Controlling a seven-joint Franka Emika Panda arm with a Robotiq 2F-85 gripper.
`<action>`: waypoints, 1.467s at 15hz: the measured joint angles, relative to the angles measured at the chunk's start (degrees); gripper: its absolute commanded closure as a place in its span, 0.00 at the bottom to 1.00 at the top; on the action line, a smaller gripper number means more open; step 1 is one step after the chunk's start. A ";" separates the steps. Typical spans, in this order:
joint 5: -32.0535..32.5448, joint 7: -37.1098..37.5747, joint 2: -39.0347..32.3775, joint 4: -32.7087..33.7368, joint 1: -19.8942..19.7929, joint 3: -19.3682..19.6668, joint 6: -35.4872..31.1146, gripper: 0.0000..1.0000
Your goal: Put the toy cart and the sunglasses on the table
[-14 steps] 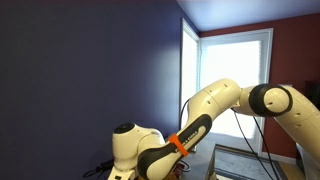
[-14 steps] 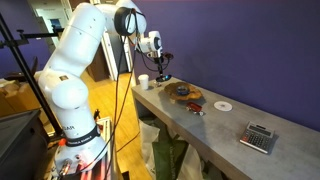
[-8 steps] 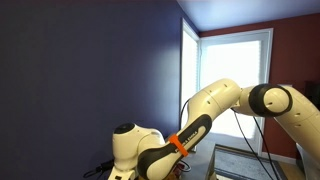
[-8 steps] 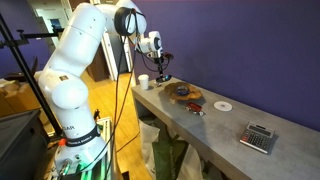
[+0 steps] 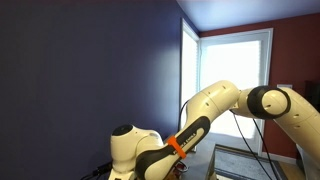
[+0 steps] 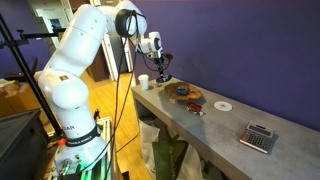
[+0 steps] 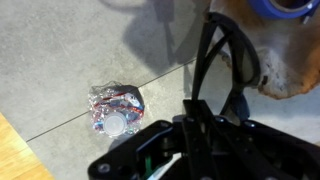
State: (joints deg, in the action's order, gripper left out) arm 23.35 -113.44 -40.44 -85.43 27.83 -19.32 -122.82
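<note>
The sunglasses' frame sticks out over the brown plate's rim, so my gripper needs to keep holding them until they rest on the pale tabletop between the white cup and the plate.
My gripper (image 6: 160,64) hangs over the far end of the pale table (image 6: 215,125) and is shut on the black sunglasses (image 7: 218,55). In the wrist view their dark frame sticks out from between the jaws of the gripper (image 7: 198,108), above the table (image 7: 60,50). A small shiny thing with red and blue parts, apparently a crushed plastic bottle (image 7: 115,108), rests on the table just left of the gripper. It shows as a small white shape, the bottle (image 6: 143,80), in an exterior view.
A round brown plate (image 6: 184,92) holding small items lies just past the gripper; its rim (image 7: 290,75) shows in the wrist view. Further along lie a white disc (image 6: 222,104) and a calculator (image 6: 260,138). The table's near edge drops to the floor.
</note>
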 measured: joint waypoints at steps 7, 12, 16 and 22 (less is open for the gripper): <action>0.35 -2.09 -3.24 3.41 0.65 0.04 0.38 0.98; 0.35 -4.79 -4.17 3.42 0.80 0.04 0.38 0.98; 0.35 -9.66 -5.48 3.82 0.87 0.03 0.38 0.98; 0.35 -16.50 -7.73 5.60 1.58 -0.01 0.66 0.98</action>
State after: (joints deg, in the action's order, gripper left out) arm 23.69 -129.94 -48.17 -79.82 29.41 -19.33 -122.16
